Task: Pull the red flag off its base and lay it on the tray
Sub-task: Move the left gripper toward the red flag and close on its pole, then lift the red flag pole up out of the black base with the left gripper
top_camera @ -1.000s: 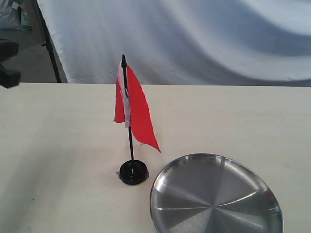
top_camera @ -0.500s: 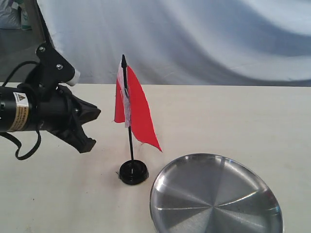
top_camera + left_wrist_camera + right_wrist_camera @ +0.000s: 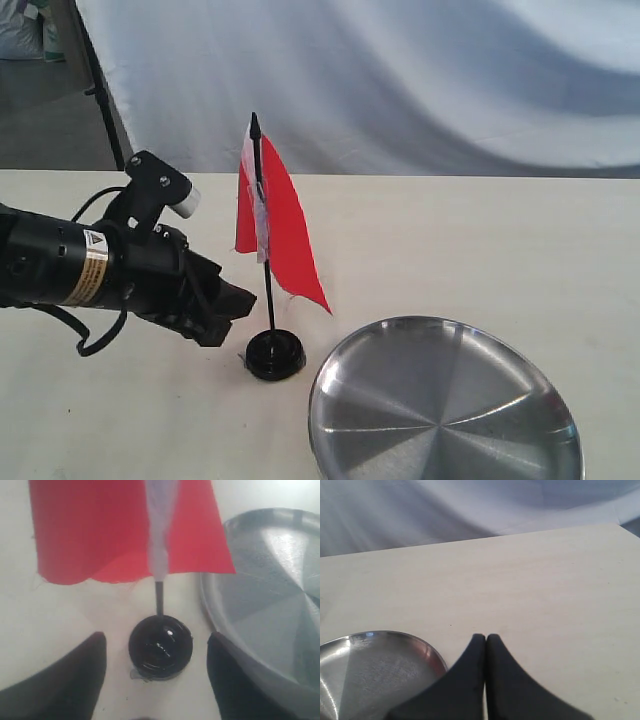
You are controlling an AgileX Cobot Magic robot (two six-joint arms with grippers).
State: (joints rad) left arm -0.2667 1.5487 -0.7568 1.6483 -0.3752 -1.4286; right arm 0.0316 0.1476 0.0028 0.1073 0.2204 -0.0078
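I should next grab the flag with my left gripper by its bare black stick [image 3: 270,303], so that I can pull the red flag off its base for the tray [image 3: 445,405].
The red flag [image 3: 283,225] stands upright on its thin black stick in the round black base [image 3: 275,354], just left of the steel tray [image 3: 445,405]. My left gripper [image 3: 238,305] reaches in low from the left and is open, its tips a short way left of the base. In the left wrist view the base [image 3: 160,647] lies between the two dark fingers [image 3: 87,665], untouched, with the flag [image 3: 100,530] above it and the tray [image 3: 270,595] beside it. My right gripper [image 3: 486,639] is shut on nothing, held back well short of the tray [image 3: 432,652]; it is out of the exterior view.
The pale table [image 3: 480,240] spreads wide behind and to the right of the flag. A white cloth backdrop [image 3: 400,80] hangs beyond the far edge, with a dark stand leg [image 3: 100,90] at the back left.
My left arm came in from the left edge, dropped lower and moved right, so its open fingers now sit close beside the base. Flag, base and tray have not moved.
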